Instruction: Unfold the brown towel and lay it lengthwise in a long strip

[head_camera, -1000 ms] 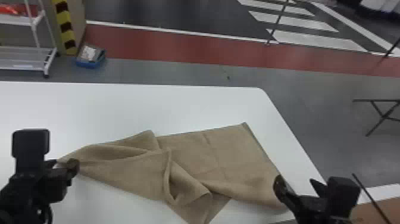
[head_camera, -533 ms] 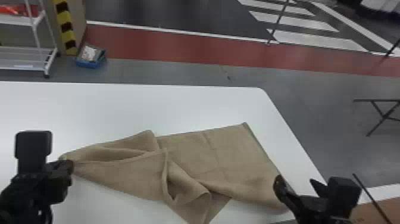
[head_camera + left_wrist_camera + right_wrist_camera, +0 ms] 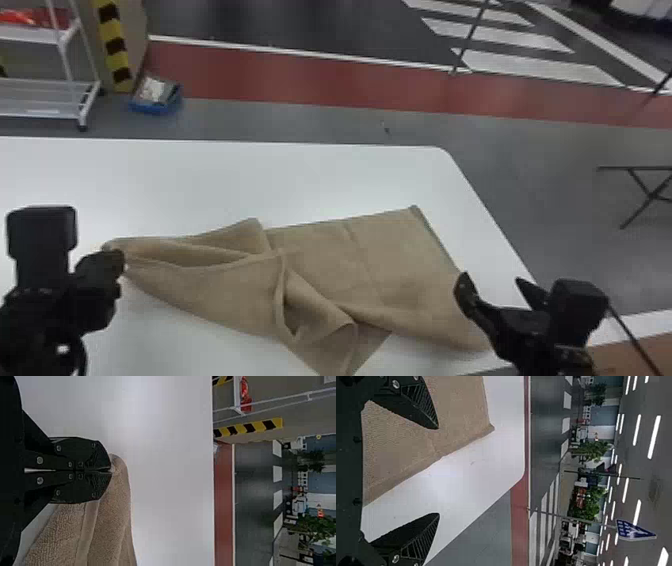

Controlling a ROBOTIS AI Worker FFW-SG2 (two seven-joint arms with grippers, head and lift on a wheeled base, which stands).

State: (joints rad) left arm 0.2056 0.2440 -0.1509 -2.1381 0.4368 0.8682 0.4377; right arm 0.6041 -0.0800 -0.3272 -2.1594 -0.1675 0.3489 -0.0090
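Observation:
The towel's slack middle lies twisted in folds, so the right gripper needs to unfold the towel next by grabbing its free hem corner [image 3: 414, 211] [image 3: 488, 430].
The brown towel [image 3: 400, 260] lies across the white table, its right part fairly flat, its middle twisted with a fold and a corner toward the front edge. My left gripper [image 3: 120, 257] is at the towel's gathered left end. In the left wrist view the left gripper [image 3: 111, 471] is closed on the edge of the towel [image 3: 115, 518]. My right gripper [image 3: 492, 290] stands at the towel's right edge. In the right wrist view the right gripper [image 3: 438, 471] is open, one finger over the towel [image 3: 459, 411] and the other over bare table beside it.
The white table [image 3: 300, 175] extends behind the towel, and its right edge runs close by my right gripper. Beyond it on the floor are a white shelf rack [image 3: 40, 97] and a blue box [image 3: 155, 105]. A dark folding stand [image 3: 645, 185] is off to the right.
My left gripper has shifted slightly and its fingers have come together on the towel's left end. That end has risen a little around them. The right arm has moved up slightly.

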